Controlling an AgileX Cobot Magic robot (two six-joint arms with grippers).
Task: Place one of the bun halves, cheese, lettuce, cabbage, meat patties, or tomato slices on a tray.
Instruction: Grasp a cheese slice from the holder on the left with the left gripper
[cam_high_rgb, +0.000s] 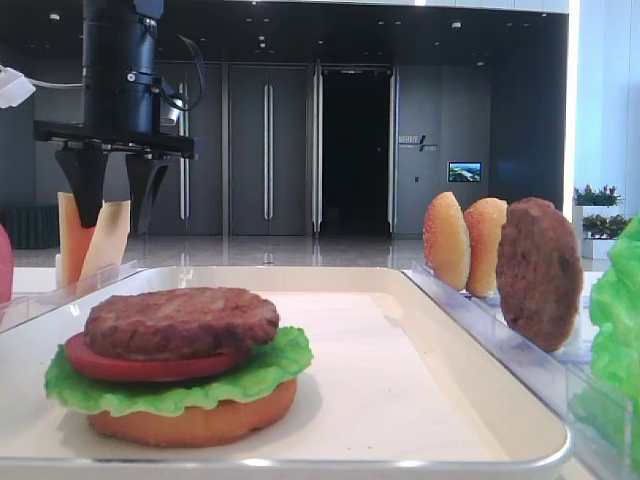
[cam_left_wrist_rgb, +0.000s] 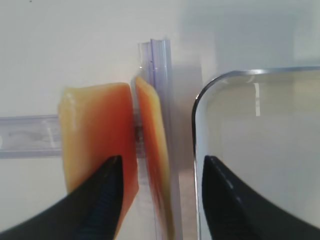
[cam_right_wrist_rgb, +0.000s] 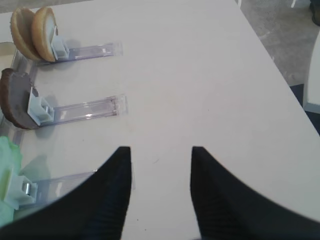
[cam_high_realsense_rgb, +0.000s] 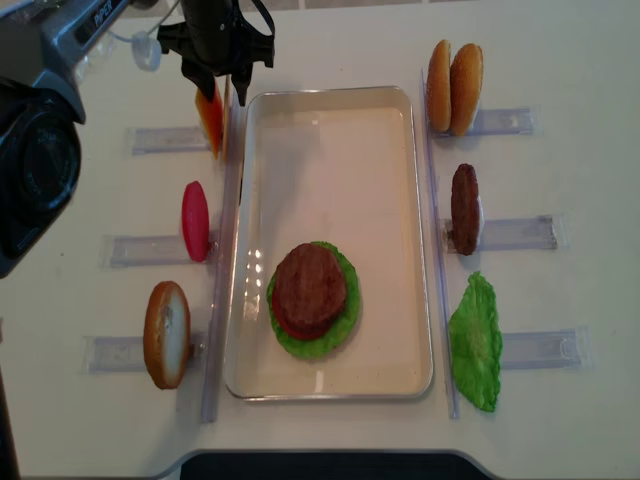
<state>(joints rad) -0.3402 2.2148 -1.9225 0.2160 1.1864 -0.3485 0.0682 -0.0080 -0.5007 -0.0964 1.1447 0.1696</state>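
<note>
Next, my left gripper pinches the cheese slice by its upper edge, since the rack holds its bottom and another slice (cam_high_realsense_rgb: 209, 121) stands close beside it.
Two cheese slices (cam_left_wrist_rgb: 95, 130) stand upright in a clear rack at the tray's far left corner, also seen from above (cam_high_realsense_rgb: 210, 118). My left gripper (cam_left_wrist_rgb: 162, 165) hangs open with its fingertips just below their top edges, the slice (cam_left_wrist_rgb: 150, 145) nearest the tray between its fingers but untouched. In the high view its fingers (cam_high_rgb: 85, 190) reach down on either side of a cheese (cam_high_rgb: 105, 240) slice. The white tray (cam_high_realsense_rgb: 330, 98) holds a stack (cam_high_realsense_rgb: 312, 298) of bun half, lettuce, tomato slice and meat patty. My right gripper (cam_right_wrist_rgb: 161, 150) is open over bare table, holding nothing.
Left of the tray stand a tomato slice (cam_high_realsense_rgb: 195, 220) and a bun half (cam_high_realsense_rgb: 167, 333) in racks. On the right are two bun halves (cam_high_realsense_rgb: 455, 85), a meat patty (cam_high_realsense_rgb: 464, 208) and lettuce (cam_high_realsense_rgb: 475, 340). The tray rim (cam_left_wrist_rgb: 196, 130) lies right beside the cheese rack.
</note>
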